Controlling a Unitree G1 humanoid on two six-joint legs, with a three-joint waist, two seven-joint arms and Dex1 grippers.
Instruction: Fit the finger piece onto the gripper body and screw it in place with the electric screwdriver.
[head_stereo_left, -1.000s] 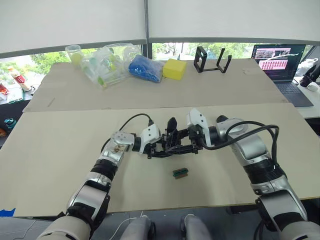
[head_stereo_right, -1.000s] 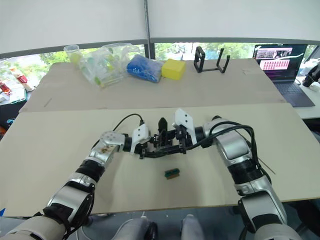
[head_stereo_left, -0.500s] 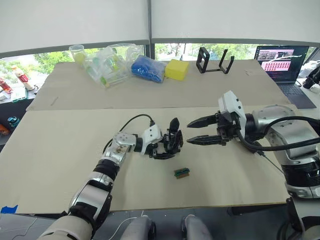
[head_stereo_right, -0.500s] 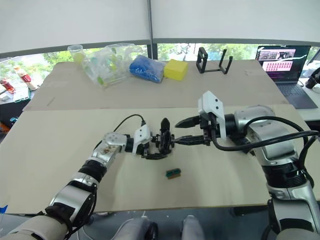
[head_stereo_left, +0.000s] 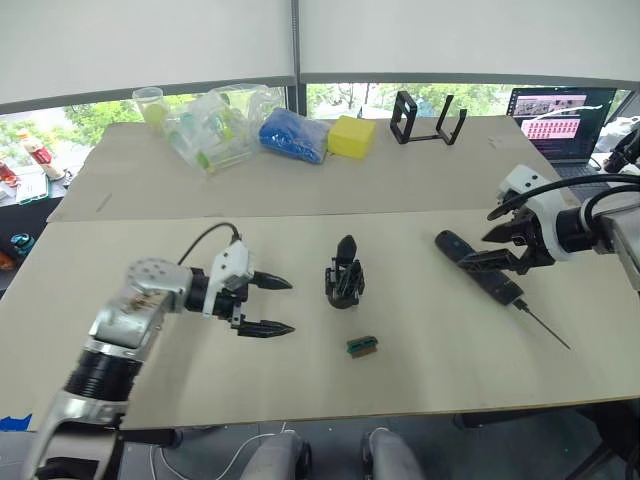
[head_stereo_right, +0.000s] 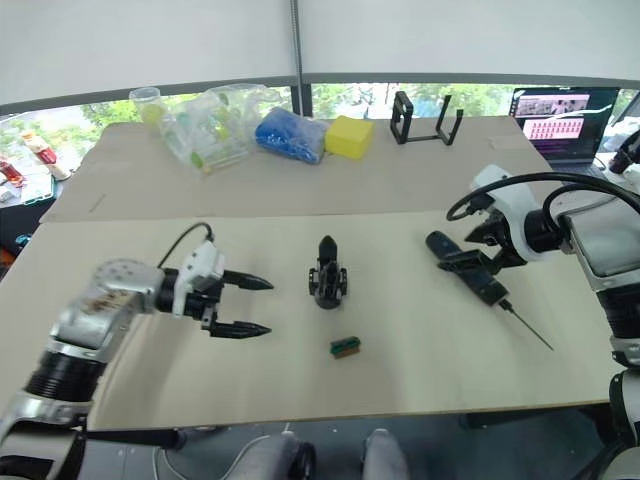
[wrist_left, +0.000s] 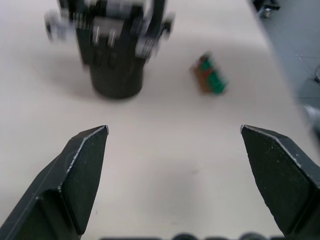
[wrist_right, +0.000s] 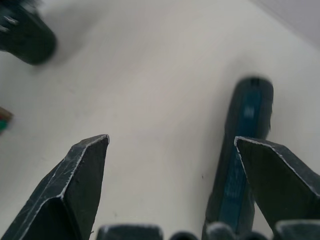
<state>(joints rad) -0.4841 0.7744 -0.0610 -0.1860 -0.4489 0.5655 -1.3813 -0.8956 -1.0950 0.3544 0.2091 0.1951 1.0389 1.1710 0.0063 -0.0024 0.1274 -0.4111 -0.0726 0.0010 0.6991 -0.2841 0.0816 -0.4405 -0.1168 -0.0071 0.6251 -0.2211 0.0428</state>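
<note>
My right gripper grabs the screwdriver by its thick body (head_stereo_left: 486, 273) next, since the electric screwdriver's thin bit (head_stereo_left: 546, 327) stays free to drive the screw.
The gripper body (head_stereo_left: 344, 281) stands upright on the beige table (head_stereo_left: 156, 387), one pointed black finger up, with nothing holding it. My left gripper (head_stereo_left: 270, 305) is open a hand's width to its left, fingers pointing at it; the left wrist view shows the gripper body (wrist_left: 117, 55) ahead. The electric screwdriver (head_stereo_left: 480, 268) lies flat at the right, thin bit toward the front edge. My right gripper (head_stereo_left: 487, 236) hangs open just over its thick end, and the screwdriver (wrist_right: 245, 140) runs by one finger (wrist_right: 275, 185). The finger piece is out of view as a loose part.
A small green-and-brown block (head_stereo_left: 362, 346) lies in front of the gripper body. On the back table are clear plastic bags (head_stereo_left: 215, 125), a blue bag (head_stereo_left: 292, 135), a yellow block (head_stereo_left: 349, 137), a black stand (head_stereo_left: 425, 118) and a laptop (head_stereo_left: 560, 115).
Both grippers have left the gripper body. The left one let go and drew back to the left. The right one swung right to over the screwdriver. The body now stands alone.
</note>
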